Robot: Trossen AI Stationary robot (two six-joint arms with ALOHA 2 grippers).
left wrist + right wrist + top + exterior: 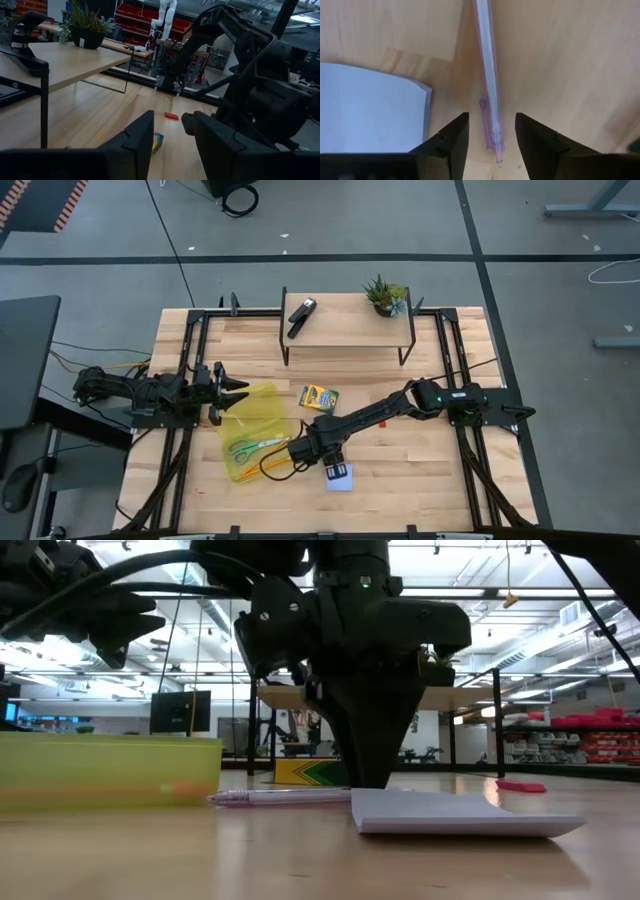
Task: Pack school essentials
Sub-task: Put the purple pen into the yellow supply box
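My right gripper will next grab the purple pen by its clip end point(494, 127), so it can pack the pen into the yellow case.
My right gripper point(491, 145) points down, open, just above the table. Its fingers stand on either side of a translucent purple pen point(487, 75) near the pen's clip end and do not touch it. The pale blue note pad point(370, 107) lies flat beside the pen, also visible in the low view point(460, 812). A yellow translucent case point(250, 425) holds the green-handled scissors point(248, 447) and orange pencils point(272, 467). The crayon box point(319, 398) and the tiny red block point(520, 785) lie on the table. My left gripper point(243, 392) hovers open at the case's left edge.
A raised wooden shelf point(345, 325) stands at the table's far side, carrying the black stapler point(301, 315) and the potted plant point(386, 297). Metal rails point(190, 360) run along both table sides. Bare wood lies to the right of the note pad.
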